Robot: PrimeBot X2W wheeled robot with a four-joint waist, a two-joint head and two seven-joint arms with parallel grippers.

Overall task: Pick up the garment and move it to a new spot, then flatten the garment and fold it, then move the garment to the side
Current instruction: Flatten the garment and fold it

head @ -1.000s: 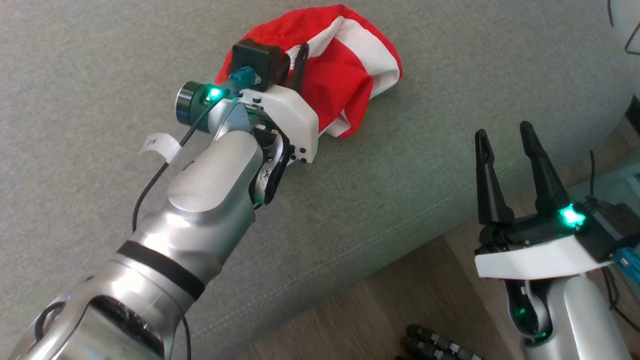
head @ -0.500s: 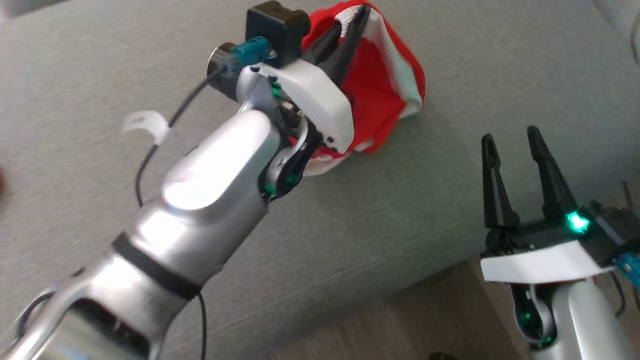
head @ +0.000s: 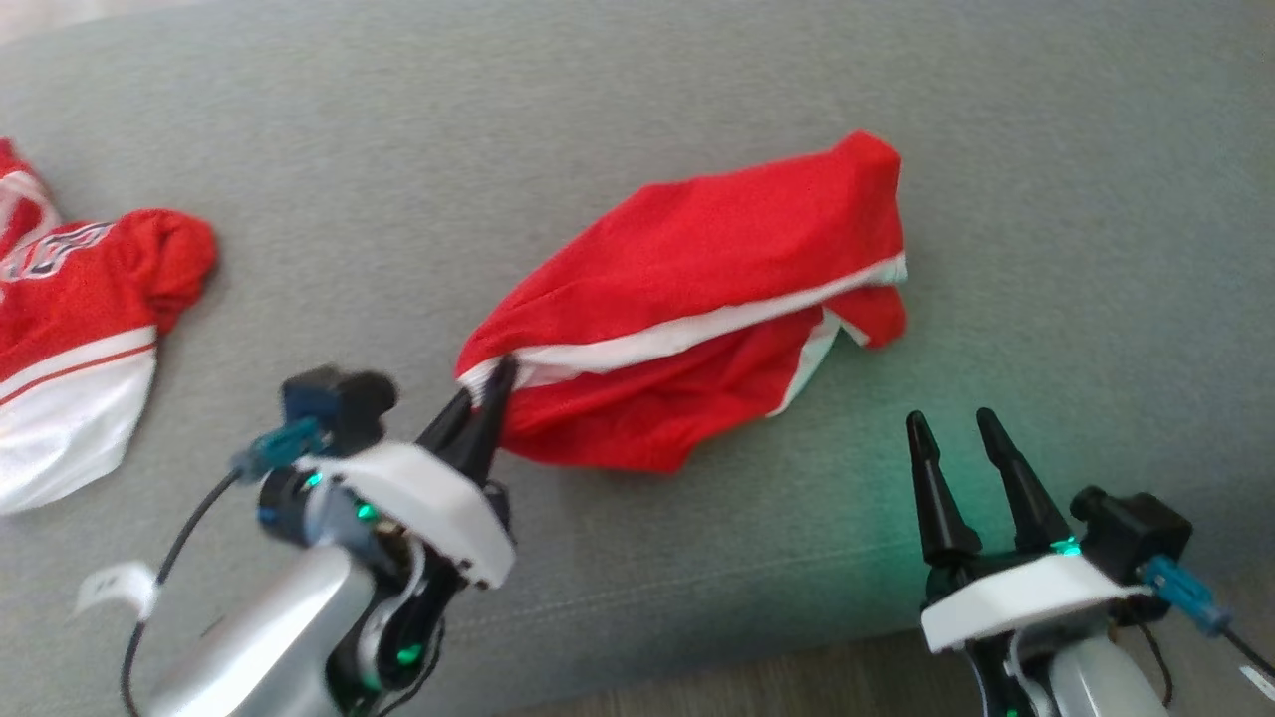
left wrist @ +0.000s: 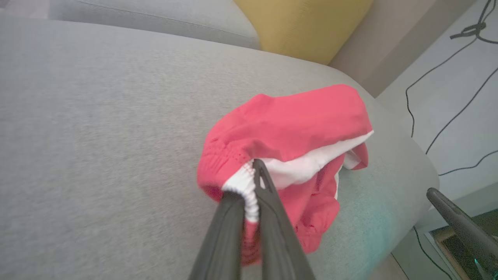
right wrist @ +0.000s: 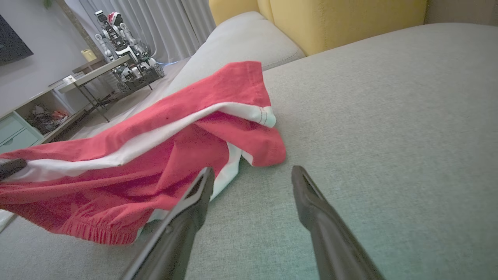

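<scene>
The red shorts need to be stretched flat for folding. My right gripper needs to grab them by their leg-hem end (head: 879, 275) (right wrist: 262, 114).
The garment (head: 697, 319) is a pair of red shorts with white stripes, stretched out across the grey sofa seat (head: 637, 119). My left gripper (head: 493, 383) is shut on the white elastic waistband at the garment's near-left end, holding that end a little above the cushion. In the left wrist view both fingers (left wrist: 268, 217) pinch the waistband of the garment (left wrist: 295, 128). My right gripper (head: 951, 423) stands open near the sofa's front edge, to the right of the garment and apart from it. In the right wrist view the garment (right wrist: 155, 155) lies just left of the open right gripper (right wrist: 251, 175).
A second red and white garment (head: 80, 299) lies at the sofa's far left. A yellow cushion (left wrist: 299, 23) stands behind the seat. The wooden floor (head: 797, 687) shows below the sofa's front edge. Black cables (left wrist: 447, 77) run on the wall, and a low table (right wrist: 97, 74) stands beyond.
The head camera has shifted. My left gripper has stayed shut on the waistband and pulled back toward me, drawing the bunched garment out long. The right gripper has stayed open.
</scene>
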